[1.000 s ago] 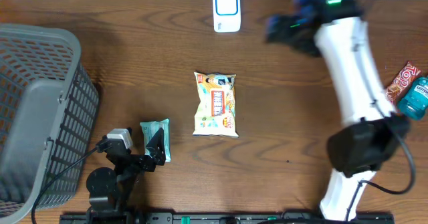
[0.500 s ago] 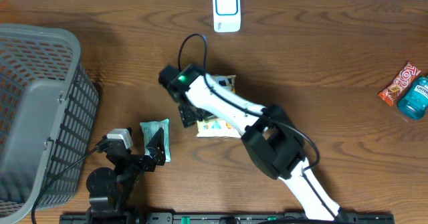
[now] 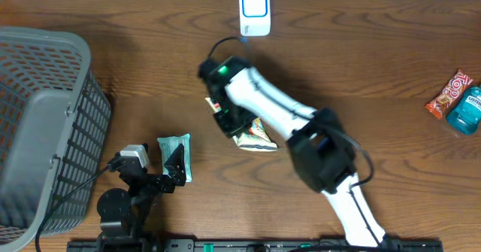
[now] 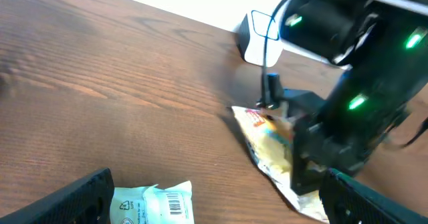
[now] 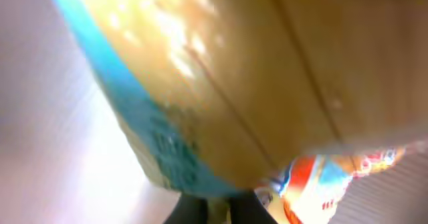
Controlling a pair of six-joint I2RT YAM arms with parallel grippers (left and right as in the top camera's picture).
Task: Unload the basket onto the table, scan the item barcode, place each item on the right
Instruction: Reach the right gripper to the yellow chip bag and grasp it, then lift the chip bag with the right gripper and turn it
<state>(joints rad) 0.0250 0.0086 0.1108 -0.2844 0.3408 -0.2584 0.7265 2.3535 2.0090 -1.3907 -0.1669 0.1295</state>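
The wide panel [image 5: 234, 70] tilts off the tabletop above my fingers, so it is too early to open my right gripper. I should raise the yellow snack packet about 6 cm and move it about 3 cm outward first, then let go.
A yellow snack packet [image 3: 257, 136] lies mid-table, crumpled and tilted, and fills the right wrist view [image 5: 221, 83]. My right gripper [image 3: 229, 119] is shut on its left edge, and the dark fingertips [image 5: 194, 209] pinch the wrapper at the bottom of that view. The white and blue scanner [image 3: 255, 11] stands at the far edge, apart from the packet. My left gripper [image 3: 167, 168] rests open near the front left. A small teal packet [image 4: 152, 202] with its barcode facing up lies between its fingers [image 4: 85, 196], untouched.
A grey mesh basket [image 3: 45, 124] takes up the left side. A red snack bar [image 3: 449, 92] and a blue bottle [image 3: 466, 109] lie at the far right edge. The right arm [image 3: 278, 116] stretches across the middle of the table.
The right arm swung from the far right to the table's middle and shut on the snack packet, which has turned and crumpled. The left arm has not moved.
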